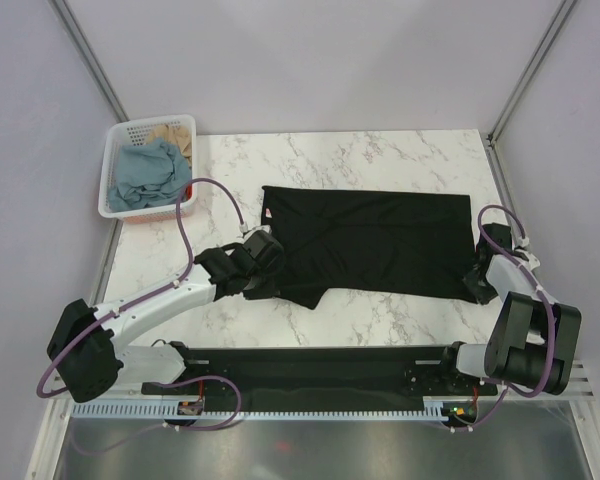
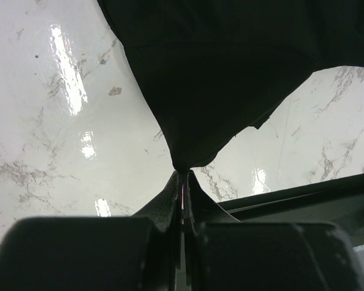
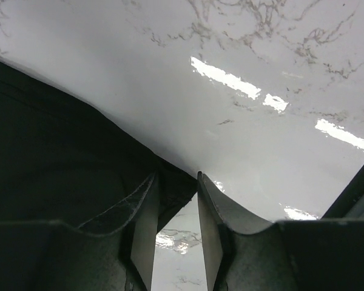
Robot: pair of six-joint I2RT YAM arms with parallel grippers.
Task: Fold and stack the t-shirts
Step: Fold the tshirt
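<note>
The black t-shirt's near corner (image 1: 474, 298) lies between my right gripper's open fingers and closing now would catch the corner, so it is time to close on the t-shirt.
A black t-shirt (image 1: 380, 245) lies spread flat on the marble table, its pinkish neck label (image 1: 268, 215) at the left end. My left gripper (image 1: 268, 262) is shut on the shirt's near left edge. The left wrist view shows its fingertips (image 2: 183, 173) pinching a peak of black fabric (image 2: 230, 73) raised off the table. My right gripper (image 1: 477, 280) sits at the shirt's near right corner. In the right wrist view (image 3: 176, 177) its jaws stand a little apart, with the corner of the black cloth (image 3: 48, 151) lying between the tips. A dusty blue shirt (image 1: 145, 172) and a tan shirt (image 1: 176, 133) lie in the basket.
The white slotted basket (image 1: 110, 205) stands at the table's far left corner. Bare marble (image 1: 380, 160) runs behind the shirt and in a strip in front of it. A black rail (image 1: 310, 360) lies along the near edge between the arm bases.
</note>
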